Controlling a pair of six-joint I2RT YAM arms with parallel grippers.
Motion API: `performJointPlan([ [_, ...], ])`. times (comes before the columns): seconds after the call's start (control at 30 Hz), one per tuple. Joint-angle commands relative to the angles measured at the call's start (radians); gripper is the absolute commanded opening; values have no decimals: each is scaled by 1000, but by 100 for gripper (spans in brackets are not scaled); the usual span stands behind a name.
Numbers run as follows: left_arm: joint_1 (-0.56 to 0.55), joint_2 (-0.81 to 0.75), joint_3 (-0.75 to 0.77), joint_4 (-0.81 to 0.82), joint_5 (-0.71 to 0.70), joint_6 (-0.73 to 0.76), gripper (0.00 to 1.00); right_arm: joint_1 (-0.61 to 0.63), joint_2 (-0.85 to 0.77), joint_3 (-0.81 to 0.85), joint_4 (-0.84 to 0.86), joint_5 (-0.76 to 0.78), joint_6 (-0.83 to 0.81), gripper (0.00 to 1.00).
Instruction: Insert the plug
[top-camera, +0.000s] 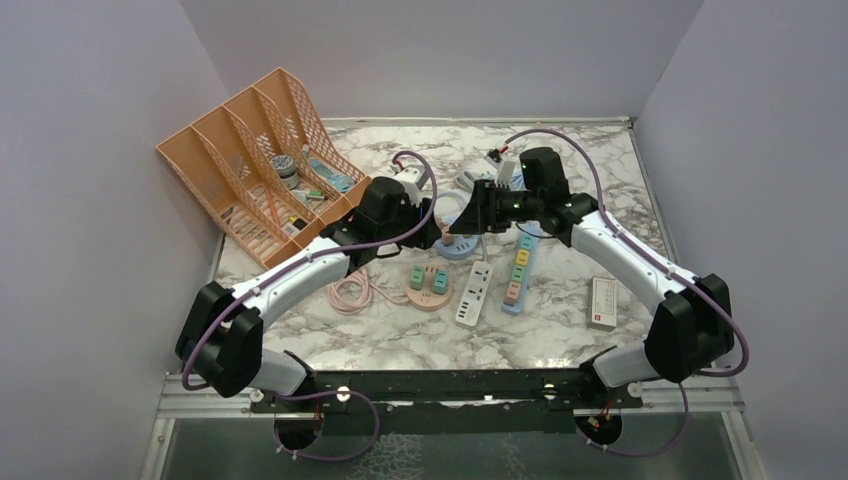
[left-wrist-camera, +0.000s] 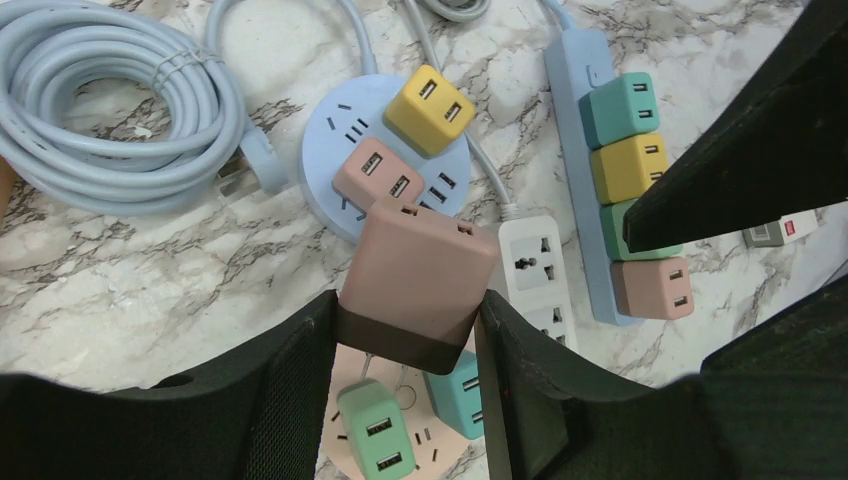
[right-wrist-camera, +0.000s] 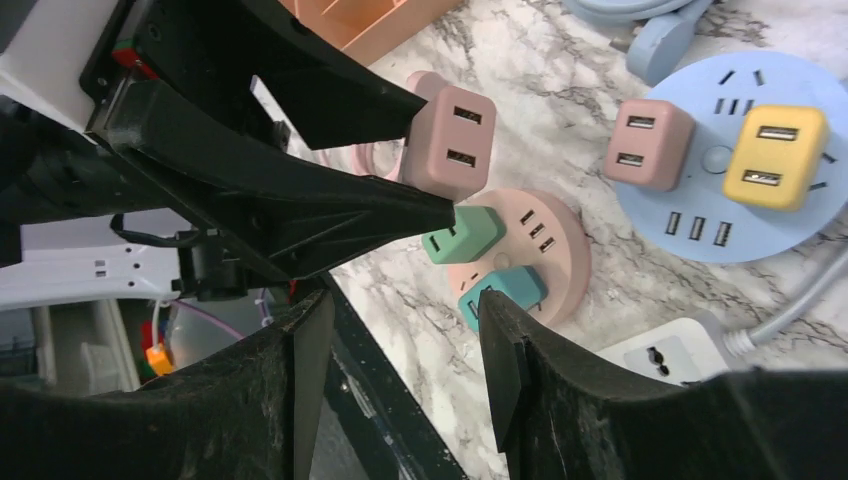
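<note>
I need to insert the plug cube, so my right gripper should reach the pink plug cube (top-camera: 447, 238) (right-wrist-camera: 450, 146) and grab its two sides near its slotted side. The opposite end of the plug cube then stays free to insert.
My left gripper (left-wrist-camera: 408, 340) is shut on a pink plug cube (left-wrist-camera: 418, 272) and holds it in the air just near the round blue socket hub (left-wrist-camera: 325, 158). It also shows in the right wrist view (right-wrist-camera: 448, 140). The hub (right-wrist-camera: 700, 225) carries a pink cube (left-wrist-camera: 377, 175) and a yellow cube (left-wrist-camera: 430, 108). A round pink hub (right-wrist-camera: 560, 245) below holds a green cube (left-wrist-camera: 375, 430) and a teal cube (left-wrist-camera: 460, 395). My right gripper (right-wrist-camera: 400, 340) is open and empty, hovering close to the right of the left gripper (top-camera: 440, 232).
A white power strip (top-camera: 475, 292) and a blue strip (top-camera: 518, 270) with coloured cubes lie mid-table. An orange file rack (top-camera: 255, 160) stands at the back left. A coiled pale blue cable (left-wrist-camera: 100, 110) lies beside the blue hub. A white box (top-camera: 603, 302) lies at the right.
</note>
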Motion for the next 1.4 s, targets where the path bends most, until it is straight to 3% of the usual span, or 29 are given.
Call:
performJointPlan([
  [0.0,1,-40,-42,156,79,22,50,3,6,-26,79,-95,36,56],
  [0.5,-7,-95,-108,217,286,325,49,3,70,-64,138,-126,218,54],
  [0.77,-7,-152,-176,232,326,435,49,3,38,-43,98,41,198,53],
  [1.13,-7,-135,-160,294,380,410,49,7,147,-17,121,-192,164,52],
  [1.37,-9,-126,-150,303,412,413,49,8,166,-62,215,-286,243,35],
])
